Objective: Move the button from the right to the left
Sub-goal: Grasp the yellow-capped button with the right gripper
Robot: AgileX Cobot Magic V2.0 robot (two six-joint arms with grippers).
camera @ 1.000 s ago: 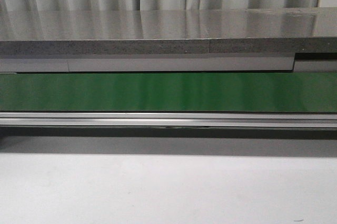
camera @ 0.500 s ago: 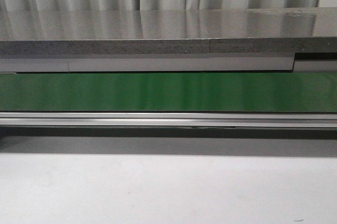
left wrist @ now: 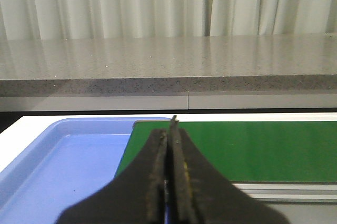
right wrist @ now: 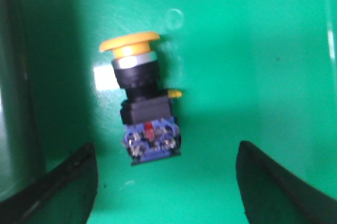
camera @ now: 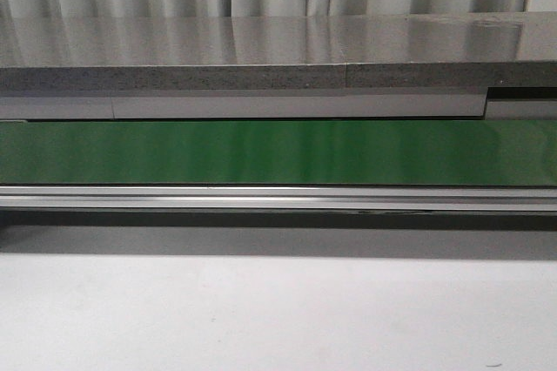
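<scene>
My right gripper has to go lower before it closes on the button, because my fingers are above the blue-and-red end (right wrist: pixel 151 140) and would miss if they closed now.
The button (right wrist: pixel 141 100) shows only in the right wrist view. It lies on its side on a green surface (right wrist: pixel 237 50), its yellow-orange cap pointing away from the fingers, its black body and blue-and-red end toward them. My right gripper (right wrist: pixel 166 182) is open and empty, and its fingers stand apart on either side just short of the button. My left gripper (left wrist: pixel 171 129) is shut and empty, over the edge where a blue tray (left wrist: pixel 63 155) meets the green belt (left wrist: pixel 263 145). Neither gripper nor the button shows in the front view.
The front view shows a green conveyor belt (camera: pixel 278 151) with a metal rail (camera: pixel 278 198) in front, a grey stone counter (camera: pixel 261 49) behind it and a white table (camera: pixel 278 319) in front. A dark wall (right wrist: pixel 16 103) stands beside the button.
</scene>
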